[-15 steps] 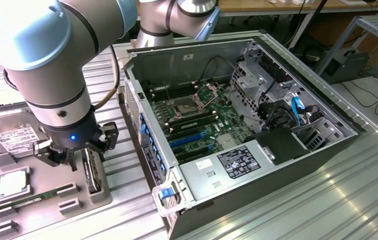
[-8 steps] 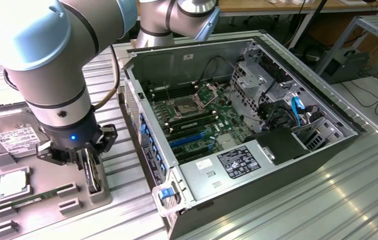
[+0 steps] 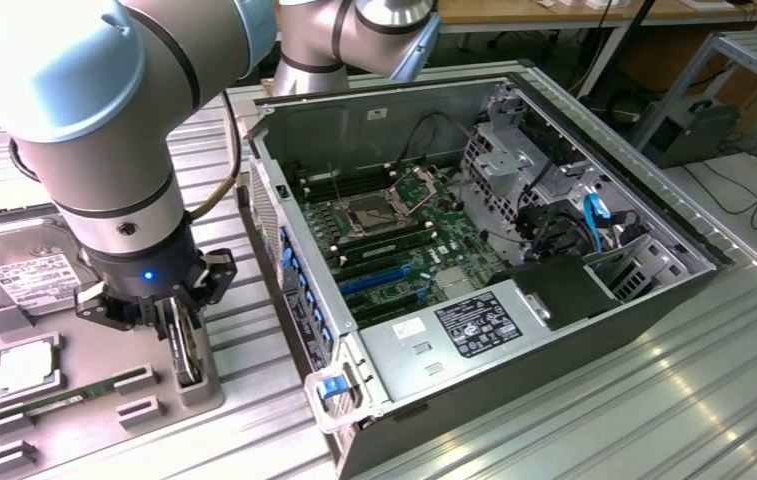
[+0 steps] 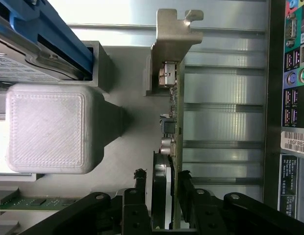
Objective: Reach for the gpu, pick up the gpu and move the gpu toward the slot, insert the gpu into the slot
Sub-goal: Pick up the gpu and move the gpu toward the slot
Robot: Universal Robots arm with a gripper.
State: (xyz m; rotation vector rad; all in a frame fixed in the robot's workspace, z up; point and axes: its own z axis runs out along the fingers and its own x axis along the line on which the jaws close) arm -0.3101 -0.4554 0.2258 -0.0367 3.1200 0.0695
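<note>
The robot's gripper needs to take hold of the GPU by its black fan section (image 4: 163, 188) next, so the GPU's silver bracket (image 4: 172, 36) stays free to go into the slot.
The gpu (image 3: 189, 352) stands on edge in a grey holder tray (image 3: 98, 400) at the exterior view's left, outside the computer case. In the wrist view the gpu (image 4: 175, 122) is edge-on, its silver bracket (image 4: 171, 49) at the far end and its black fan (image 4: 160, 196) between my fingers. My gripper (image 4: 163, 175) straddles the card, open: one fingertip (image 4: 185, 175) lies against the board side, and the other fingertip (image 4: 139, 175) stands a small gap off the fan. The gripper (image 3: 175, 325) is low over the tray. The blue slot (image 3: 375, 278) lies on the green motherboard (image 3: 452, 235) inside the case.
The open case (image 3: 485, 250) lies on its side right of the tray, its rear port panel (image 4: 294, 98) close beside the card. In the tray are a silver hard drive (image 3: 31, 270), a processor (image 3: 25, 370), a green memory stick (image 3: 65, 402) and a grey printed block (image 4: 49, 127).
</note>
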